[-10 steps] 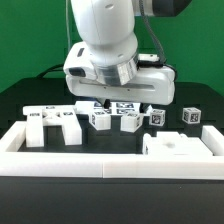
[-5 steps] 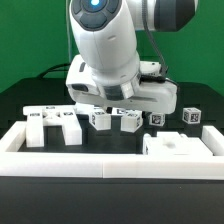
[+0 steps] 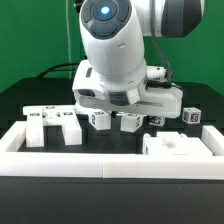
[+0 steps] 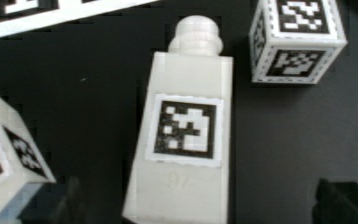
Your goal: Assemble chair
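Observation:
My gripper grabs the leg post by the flat sides of its square body (image 4: 179, 188) next. The peg at the post's end is round and stepped.
The chair lies in loose white tagged parts on the black table. In the wrist view a long leg post (image 4: 190, 130) with a stepped peg at one end lies directly under my gripper (image 4: 185, 205), between the two dark fingers (image 4: 352, 198). The jaws stand wide open, apart from the post on both sides. A tagged block (image 4: 297, 40) lies beside the peg end and another part (image 4: 2, 150) on the opposite side. In the exterior view my gripper (image 3: 115, 112) hangs low over the row of leg posts (image 3: 100, 119), with the hand hiding most of it.
A stepped white part (image 3: 55, 125) lies at the exterior view's left and a small cube (image 3: 190, 116) at its right. A thick slab (image 3: 180, 147) sits at the front right. The low white border rail (image 3: 110, 165) runs along the front. A white tagged strip (image 4: 60, 14) crosses beyond the post.
The arm has come down and shifted slightly toward the exterior view's right, now covering more of the row of small parts. The jaws have stayed open and no part has moved.

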